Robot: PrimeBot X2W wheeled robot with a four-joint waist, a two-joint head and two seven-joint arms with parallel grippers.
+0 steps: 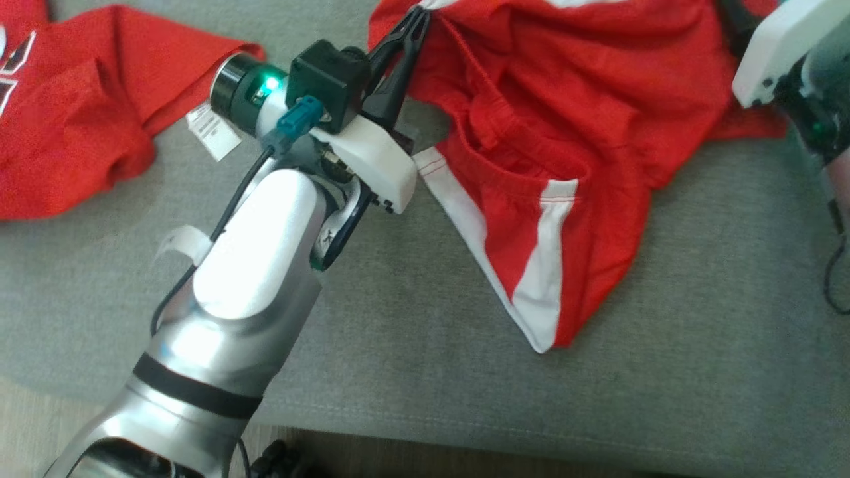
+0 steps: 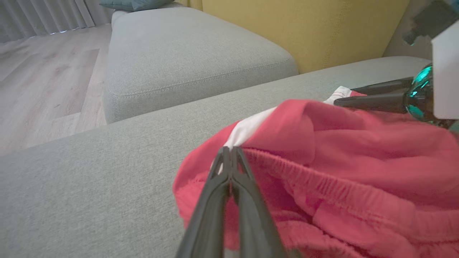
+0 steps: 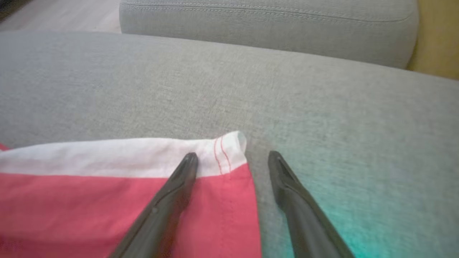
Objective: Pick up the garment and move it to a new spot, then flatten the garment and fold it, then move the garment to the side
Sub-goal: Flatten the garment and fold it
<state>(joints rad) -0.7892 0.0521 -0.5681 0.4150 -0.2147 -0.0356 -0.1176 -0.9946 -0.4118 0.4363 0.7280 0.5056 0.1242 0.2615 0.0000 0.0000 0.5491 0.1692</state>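
Observation:
My right gripper takes hold of the red shorts by the white-striped corner of the leg hem [image 3: 230, 150] next, to flatten them for folding.
The garment [image 1: 564, 113] is a pair of red shorts with white side stripes, lying crumpled on the grey sofa cushion [image 1: 398, 318] at the upper right of the head view. My left gripper [image 1: 417, 18] is shut on the garment's edge near the elastic waistband [image 2: 322, 186], where red meets a white stripe, with its fingertips [image 2: 229, 152] pinched together. My right gripper [image 3: 233, 154] stands open over a white-hemmed corner of the garment [image 3: 107, 200]. One finger [image 3: 179, 179] lies over the cloth and the other over bare cushion. The left wrist view has the right gripper [image 2: 344, 96] at the garment's far side.
A second red garment [image 1: 73, 113] with a white label [image 1: 212, 133] lies at the upper left of the cushion. The cushion's front edge [image 1: 465, 425] runs along the bottom. Beyond are another grey cushion [image 2: 186, 53], a yellow backrest [image 2: 304, 28] and wood floor [image 2: 43, 79].

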